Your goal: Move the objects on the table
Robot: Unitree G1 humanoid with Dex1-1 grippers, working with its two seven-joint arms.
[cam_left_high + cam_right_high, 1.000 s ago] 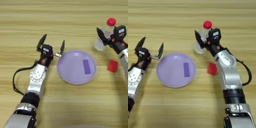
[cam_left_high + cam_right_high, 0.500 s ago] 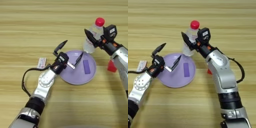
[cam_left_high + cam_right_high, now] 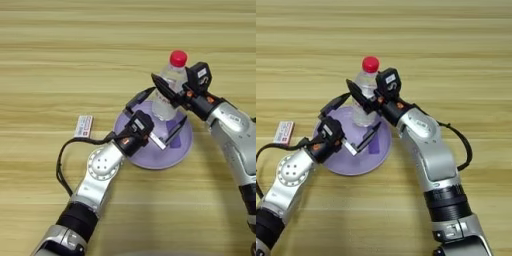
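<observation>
The left gripper grabs the bottle by its bare lower part [image 3: 161, 107] next, since my right gripper's fingers already cover the bottle's upper body.
The clear water bottle [image 3: 167, 92] with its red cap [image 3: 370, 64] stands upright over the far part of the lilac plate. My right gripper [image 3: 171, 97] is shut on the bottle's body from the right. My left gripper [image 3: 157, 116] is open above the plate, one finger [image 3: 137, 98] at the far left and the other [image 3: 175, 132] at the near right. The bottle's lower end sits between them; I cannot tell whether they touch it. The small white pack with red edges [image 3: 83, 126] lies flat on the table [image 3: 60, 45], left of the plate.
The round lilac plate [image 3: 348, 161] sits mid-table with a purple strip [image 3: 374, 147] on its right part. A black cable [image 3: 62, 160] loops off my left forearm. My right arm crosses the table to the right of the plate.
The right gripper has carried the bottle leftward from the table's right side to above the plate. My left gripper swung right onto the plate. The white pack now shows on the table.
</observation>
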